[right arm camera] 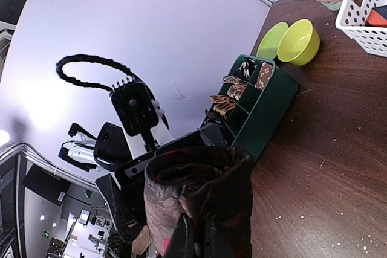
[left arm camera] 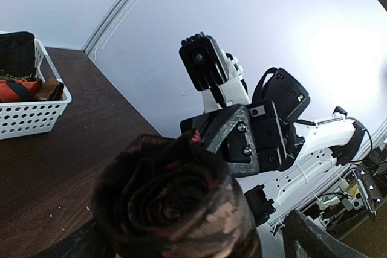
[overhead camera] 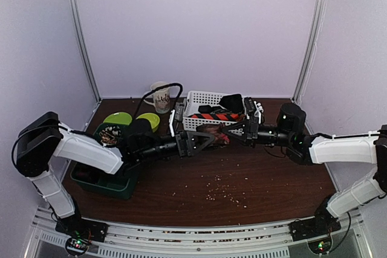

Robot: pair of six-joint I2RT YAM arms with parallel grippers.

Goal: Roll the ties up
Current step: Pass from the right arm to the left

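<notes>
Next, the left gripper grips the tie around its outer sides to keep it rolled and puts the coil [overhead camera: 216, 135] in a section of the bin.
A dark brown tie with red specks, rolled into a fist-sized coil [overhead camera: 216, 135], hangs above the table's middle between my two grippers. My right gripper [overhead camera: 234, 131] comes in from the right and is shut on the coil's inner fabric [right arm camera: 199, 191]. From the left, my left gripper [overhead camera: 202, 140] stands open. Its wide fingers [left arm camera: 305, 234] sit either side of the coil [left arm camera: 175, 203], and the right finger shows a gap to it. More ties lie in the white basket [overhead camera: 199, 96]: an orange-red and navy striped one [overhead camera: 221, 116] and a black roll [overhead camera: 231, 102].
A green compartment bin [overhead camera: 106, 179] holding patterned rolls [overhead camera: 110, 137] stands at the left under my left arm. Two green bowls [overhead camera: 118, 118] and a mug [overhead camera: 161, 96] are behind it. Crumbs [overhead camera: 221, 188] dot the brown table.
</notes>
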